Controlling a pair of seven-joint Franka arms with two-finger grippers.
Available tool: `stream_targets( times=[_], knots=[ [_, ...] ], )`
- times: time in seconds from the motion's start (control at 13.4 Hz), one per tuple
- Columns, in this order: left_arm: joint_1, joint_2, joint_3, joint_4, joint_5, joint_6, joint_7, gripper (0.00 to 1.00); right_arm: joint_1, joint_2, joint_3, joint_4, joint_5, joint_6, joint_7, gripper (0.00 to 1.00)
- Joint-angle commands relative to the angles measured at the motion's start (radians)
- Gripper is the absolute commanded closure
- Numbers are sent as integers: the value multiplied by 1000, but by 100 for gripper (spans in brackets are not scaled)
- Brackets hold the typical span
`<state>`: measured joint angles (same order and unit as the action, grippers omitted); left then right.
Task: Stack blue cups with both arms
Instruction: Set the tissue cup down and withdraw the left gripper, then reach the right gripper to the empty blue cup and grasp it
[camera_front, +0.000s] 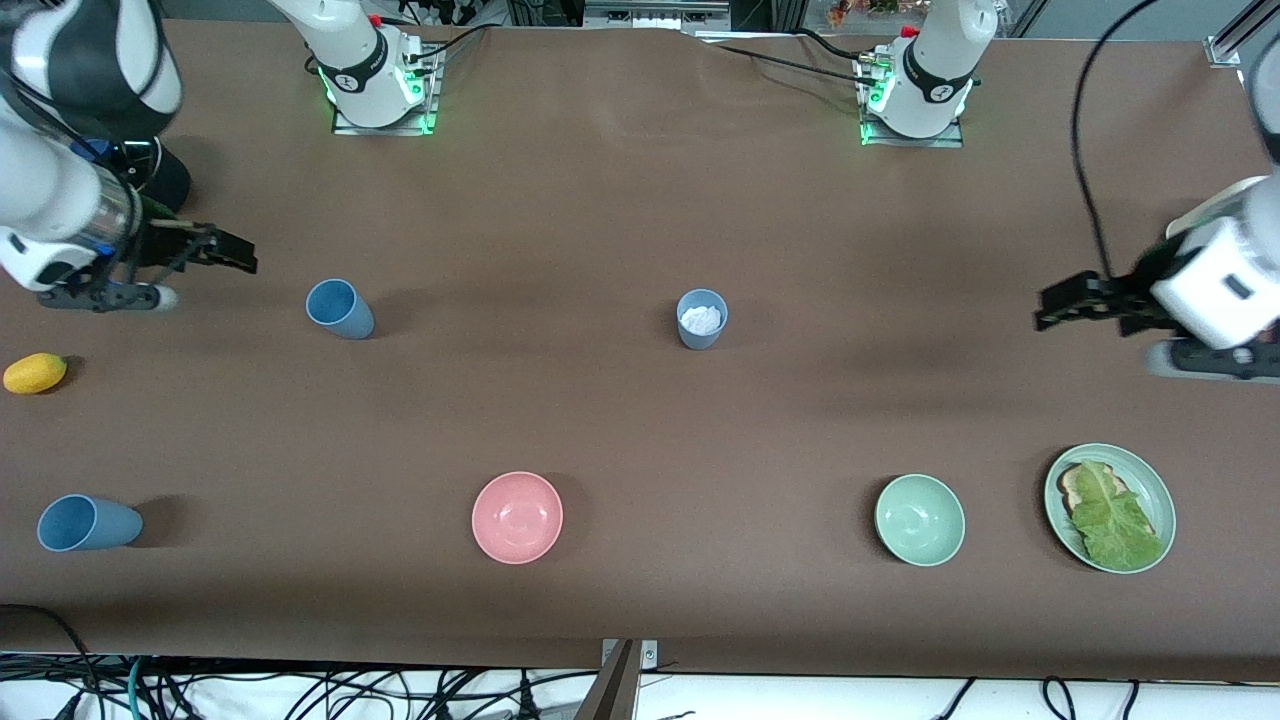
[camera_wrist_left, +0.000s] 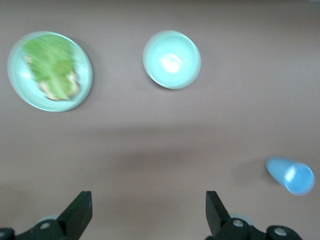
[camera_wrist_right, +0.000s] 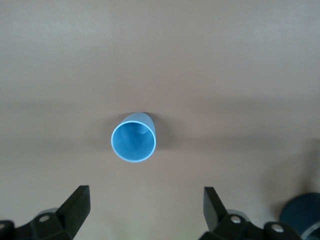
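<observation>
The upper blue cup should be stacked into the cup holding white stuff (camera_front: 702, 318), so the robot's right gripper needs to grab it by its open rim (camera_front: 320, 302) next.
Three blue cups stand on the brown table. One cup (camera_front: 340, 308) is toward the right arm's end and also shows in the right wrist view (camera_wrist_right: 133, 137). A second cup (camera_front: 702, 318) at mid-table holds something white and shows in the left wrist view (camera_wrist_left: 292, 176). A third cup (camera_front: 88, 523) stands near the front edge at the right arm's end. My right gripper (camera_front: 235, 255) (camera_wrist_right: 145, 192) is open and empty, above the table beside the first cup. My left gripper (camera_front: 1045, 308) (camera_wrist_left: 147, 197) is open and empty, above the table at the left arm's end.
A pink bowl (camera_front: 517, 517), a pale-green bowl (camera_front: 919, 519) (camera_wrist_left: 171, 59) and a green plate (camera_front: 1165, 500) (camera_wrist_left: 85, 85) with toast and lettuce lie nearer the front camera. A yellow lemon (camera_front: 35, 373) lies at the right arm's end. A dark pot (camera_front: 165, 178) is partly hidden under the right arm.
</observation>
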<state>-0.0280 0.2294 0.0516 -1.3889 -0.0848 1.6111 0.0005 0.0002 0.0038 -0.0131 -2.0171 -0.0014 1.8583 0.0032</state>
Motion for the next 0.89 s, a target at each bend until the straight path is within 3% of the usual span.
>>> stream_targets(
  times=[0.0, 0.15, 0.45, 0.82],
  knots=[
    [66, -123, -13, -191, 54, 105, 33, 0, -6, -47, 5, -161, 8, 117, -8, 0],
    [71, -171, -18, -226, 68, 83, 32, 0, -6, -39, 4, -222, 5, 171, -8, 0],
    [53, -159, -18, -185, 66, 1, 33, 0, -6, -38, 2, -371, 3, 310, -8, 0],
    [48, -159, -18, -179, 70, 1, 36, 0, -8, 10, -4, -391, -8, 396, -23, 0]
  ],
)
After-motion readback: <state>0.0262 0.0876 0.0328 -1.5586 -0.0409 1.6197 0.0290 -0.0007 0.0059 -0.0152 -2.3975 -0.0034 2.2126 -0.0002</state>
